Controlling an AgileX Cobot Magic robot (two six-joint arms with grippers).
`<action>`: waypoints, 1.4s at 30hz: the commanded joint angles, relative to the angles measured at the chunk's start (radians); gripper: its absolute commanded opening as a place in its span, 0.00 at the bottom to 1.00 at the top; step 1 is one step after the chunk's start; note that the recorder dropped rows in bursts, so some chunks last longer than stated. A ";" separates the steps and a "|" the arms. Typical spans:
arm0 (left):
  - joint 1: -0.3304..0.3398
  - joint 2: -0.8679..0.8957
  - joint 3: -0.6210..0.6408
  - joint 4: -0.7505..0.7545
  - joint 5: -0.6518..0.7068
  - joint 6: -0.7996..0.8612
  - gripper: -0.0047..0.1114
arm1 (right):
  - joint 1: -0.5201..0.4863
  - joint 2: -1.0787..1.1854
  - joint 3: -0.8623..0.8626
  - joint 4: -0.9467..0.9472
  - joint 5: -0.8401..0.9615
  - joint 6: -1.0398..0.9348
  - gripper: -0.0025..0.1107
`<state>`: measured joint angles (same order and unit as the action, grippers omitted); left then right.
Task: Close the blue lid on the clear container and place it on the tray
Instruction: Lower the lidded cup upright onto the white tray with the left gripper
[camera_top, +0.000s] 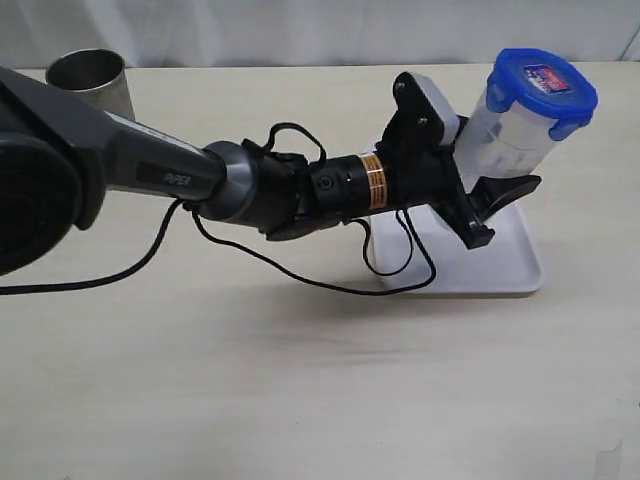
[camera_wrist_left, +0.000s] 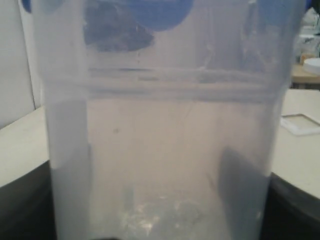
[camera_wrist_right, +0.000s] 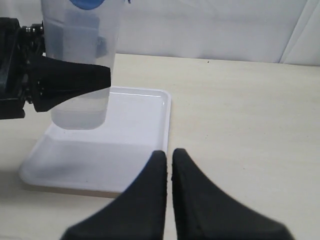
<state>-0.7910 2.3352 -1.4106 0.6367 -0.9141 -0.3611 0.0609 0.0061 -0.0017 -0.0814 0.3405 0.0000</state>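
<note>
My left gripper holds the clear container (camera_top: 505, 135) tilted with its base above the tray, so it needs to lower the container onto the white tray (camera_top: 510, 270) before releasing it.
The clear container (camera_top: 505, 135) stands over the white tray (camera_top: 510, 270) with the blue lid (camera_top: 545, 85) sitting on its rim. My left gripper (camera_top: 497, 170) is shut on the container's lower half, one black finger (camera_top: 510, 192) on its near side and the other hidden behind it. In the left wrist view the container (camera_wrist_left: 165, 150) fills the frame, with the lid (camera_wrist_left: 150, 12) blurred at one end. The right wrist view shows the container (camera_wrist_right: 80, 75) with its base in the air above the tray (camera_wrist_right: 135, 130). My right gripper (camera_wrist_right: 169, 155) is shut and empty, away from the tray.
A grey metal cup (camera_top: 90, 80) stands at the back left of the table. The left arm's black cable (camera_top: 300, 270) loops down left of the tray and over its front left corner. Bare beige table (camera_wrist_right: 240, 125) lies beside the tray.
</note>
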 joint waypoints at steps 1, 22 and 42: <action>0.000 0.061 -0.011 -0.138 -0.215 -0.007 0.04 | -0.004 -0.006 0.002 -0.001 0.002 0.000 0.06; 0.000 0.229 -0.140 -0.160 -0.080 -0.012 0.04 | -0.004 -0.006 0.002 -0.001 0.002 0.000 0.06; 0.000 0.229 -0.140 -0.159 -0.056 -0.012 0.57 | -0.004 -0.006 0.002 -0.001 0.002 0.000 0.06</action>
<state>-0.7910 2.5776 -1.5468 0.4898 -0.9801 -0.3653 0.0609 0.0061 -0.0017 -0.0814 0.3405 0.0000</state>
